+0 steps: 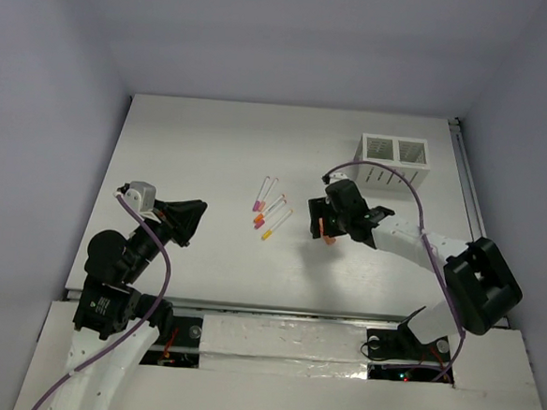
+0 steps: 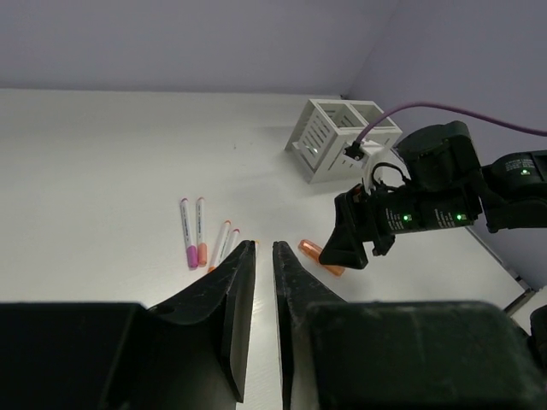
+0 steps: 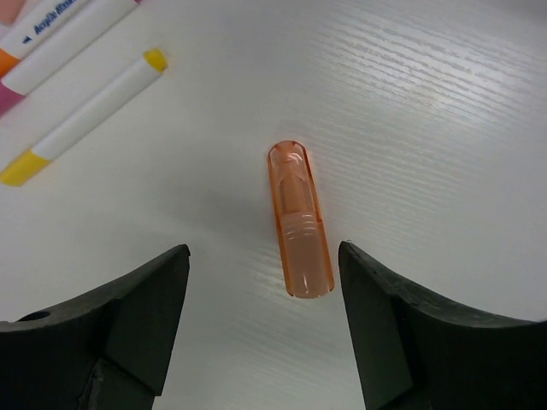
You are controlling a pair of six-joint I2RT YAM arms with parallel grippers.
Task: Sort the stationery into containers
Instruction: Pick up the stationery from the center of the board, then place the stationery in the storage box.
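My right gripper should next grab the orange piece (image 1: 329, 236) by its far half, so its near end stays free to fit the white container.
Several thin white pens (image 1: 270, 206) with pink, orange and yellow caps lie side by side mid-table, also in the left wrist view (image 2: 202, 232). A short chunky orange piece (image 3: 299, 222) lies flat on the table just ahead of my right gripper (image 3: 263, 249), whose jaws stand wide open on either side of its near end without touching it. From above, that gripper (image 1: 324, 225) hovers over the orange piece (image 1: 329, 236). My left gripper (image 2: 264, 246) is shut to a thin slit with nothing in it, left of the pens (image 1: 195, 220). The white two-compartment container (image 1: 395, 153) stands at the back right.
A yellow-capped pen (image 3: 85, 120) lies up-left of the orange piece. The right arm (image 2: 427, 201) with its purple cable reaches between the container (image 2: 340, 137) and the pens. Grey walls enclose the table (image 1: 212, 144) on three sides.
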